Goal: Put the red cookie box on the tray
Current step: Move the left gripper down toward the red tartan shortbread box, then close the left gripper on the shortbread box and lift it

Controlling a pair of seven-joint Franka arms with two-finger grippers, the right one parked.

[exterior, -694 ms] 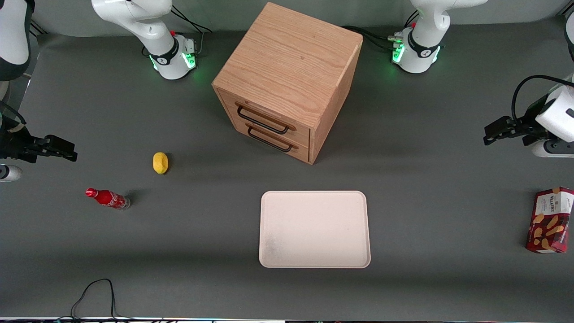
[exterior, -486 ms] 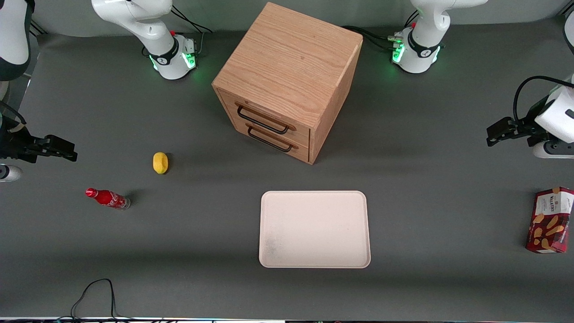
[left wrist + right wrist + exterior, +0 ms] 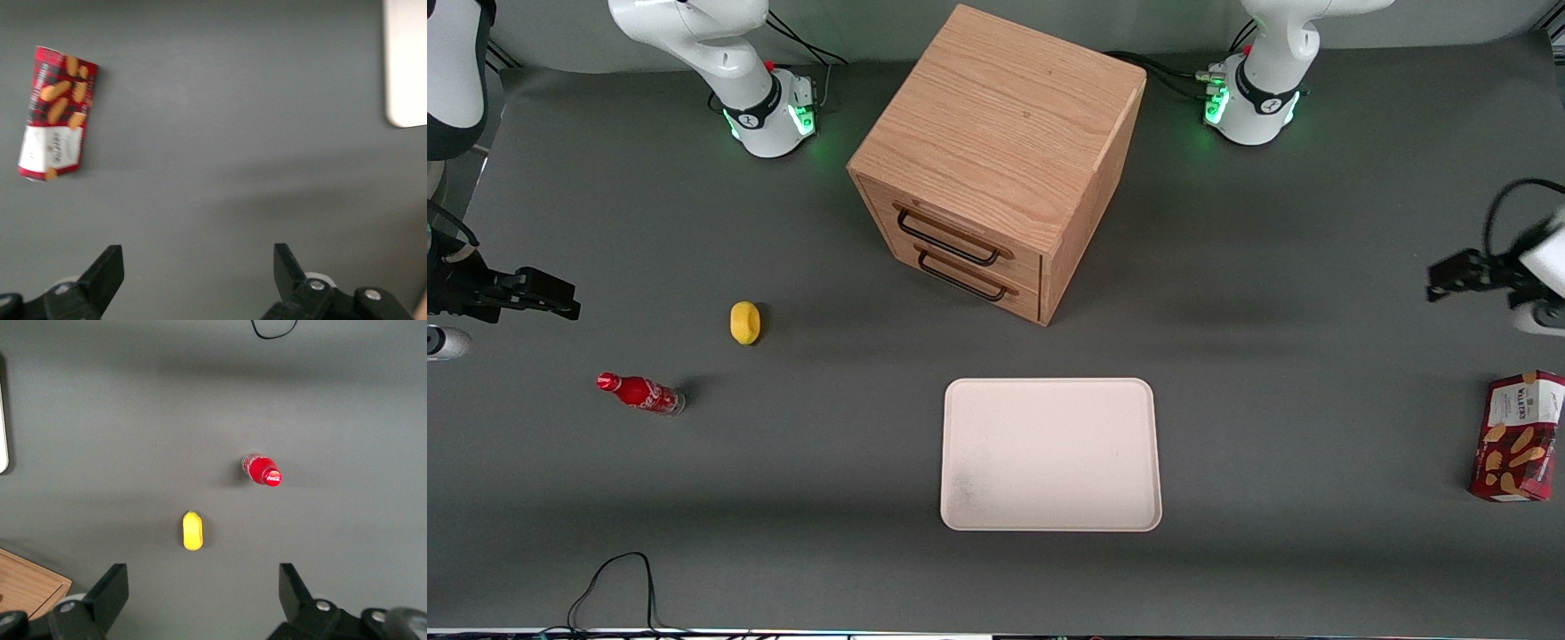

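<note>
Next, my left gripper should take hold of the red cookie box by its white-labelled end (image 3: pixel 1527 404) to place it on the tray (image 3: pixel 1050 454).
The red cookie box (image 3: pixel 1518 437) lies flat on the grey table at the working arm's end, its white label and cookie pictures facing up; it also shows as the box (image 3: pixel 57 114) in the left wrist view. The pale tray (image 3: pixel 1050 454) sits mid-table, near the front camera, and its corner (image 3: pixel 407 80) shows in the wrist view. My left gripper (image 3: pixel 1440 277) hangs above the table, farther from the front camera than the box and apart from it. The gripper (image 3: pixel 198 263) is open with only bare table between its fingers.
A wooden two-drawer cabinet (image 3: pixel 996 160) stands farther from the camera than the tray. A yellow lemon-like object (image 3: pixel 744 322) and a small red soda bottle (image 3: pixel 640 393) lie toward the parked arm's end. A black cable (image 3: pixel 618 578) loops at the front edge.
My left gripper has moved toward the working arm's end of the table and slightly nearer to the front camera, coming nearer to the box. Nothing else has moved.
</note>
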